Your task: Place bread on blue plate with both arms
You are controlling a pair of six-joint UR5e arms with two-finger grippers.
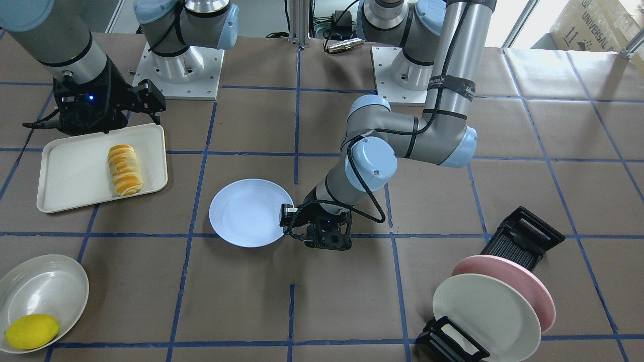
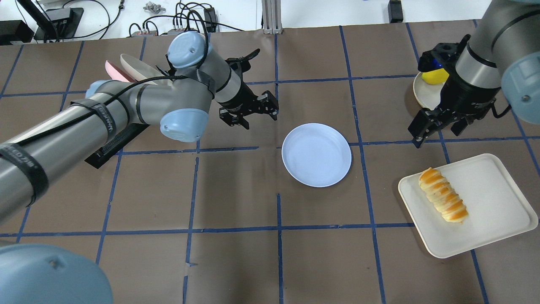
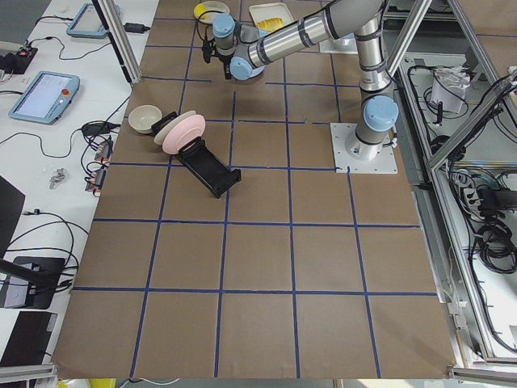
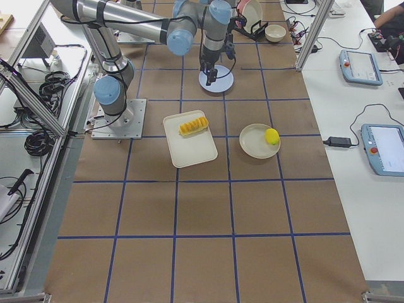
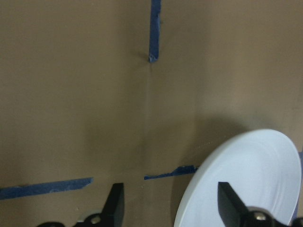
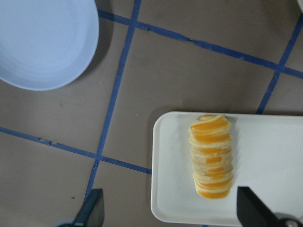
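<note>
My right gripper will grab the bread across its middle (image 1: pixel 125 169) next, to put it on the blue plate (image 1: pixel 248 211).
The bread (image 1: pixel 125 169), an orange and cream striped roll, lies on a cream tray (image 1: pixel 70 176); it also shows in the overhead view (image 2: pixel 443 200) and the right wrist view (image 6: pixel 211 156). The blue plate (image 2: pixel 316 154) lies empty at the table's middle. My left gripper (image 2: pixel 253 116) is open and empty, low beside the plate's rim; the left wrist view shows the plate (image 5: pixel 246 179) near one finger. My right gripper (image 2: pixel 438 128) is open and empty, hovering just beyond the tray's far edge, above and apart from the bread.
A pale bowl (image 1: pixel 45 286) holds a yellow lemon (image 1: pixel 31 331) near the right arm. A black rack (image 1: pixel 523 236) holds a pink plate (image 1: pixel 528 281) and a cream-white plate (image 1: pixel 483 311) near the left arm. Blue tape lines cross the brown table.
</note>
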